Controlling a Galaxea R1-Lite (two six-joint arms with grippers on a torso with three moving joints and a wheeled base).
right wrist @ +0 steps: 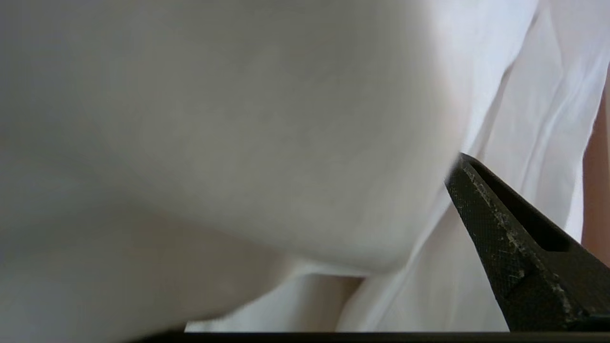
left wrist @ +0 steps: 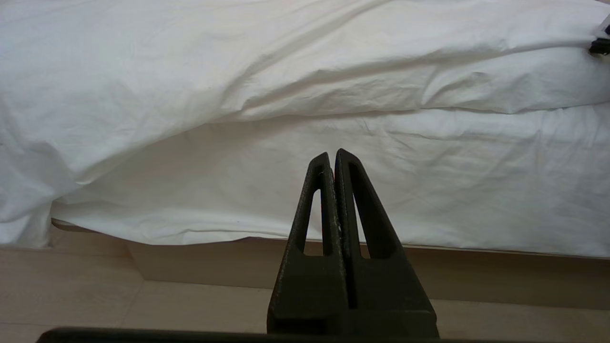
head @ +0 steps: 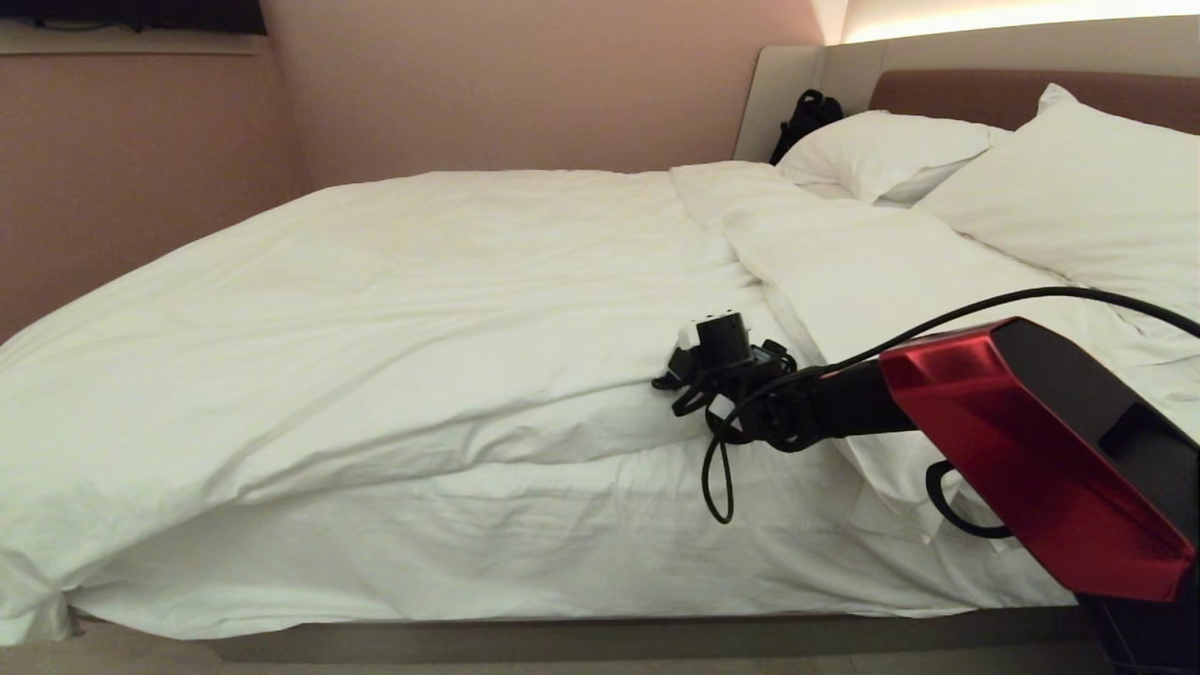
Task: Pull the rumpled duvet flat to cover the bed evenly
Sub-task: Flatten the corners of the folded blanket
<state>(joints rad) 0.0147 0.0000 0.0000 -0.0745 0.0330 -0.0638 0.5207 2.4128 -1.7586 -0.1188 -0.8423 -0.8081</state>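
My right gripper needs to pinch the duvet (head: 422,309) next by the bulging fold at its near edge (head: 661,396), because the rest of it lies loosely spread over the bed.
The puffy white duvet (head: 422,309) lies rumpled over the bed (head: 562,553). Its near edge runs along the top of the mattress, and its left corner droops toward the floor. Toward the pillows, part of the duvet is bunched into a thick fold (head: 844,272). My right gripper (head: 720,345) reaches over the near edge of the duvet in the middle of the bed. It is open. In the right wrist view one black finger (right wrist: 500,224) shows, and a bulge of duvet (right wrist: 238,143) hides the other. My left gripper (left wrist: 333,155) hangs shut and empty, low beside the bed.
Two white pillows (head: 881,155) (head: 1078,187) lean on the brown headboard (head: 956,94). A black bag (head: 806,117) sits in the far corner by the headboard. A pink wall runs along the bed's far side. The grey-beige base (left wrist: 476,276) and the pale floor (left wrist: 71,295) lie below the mattress.
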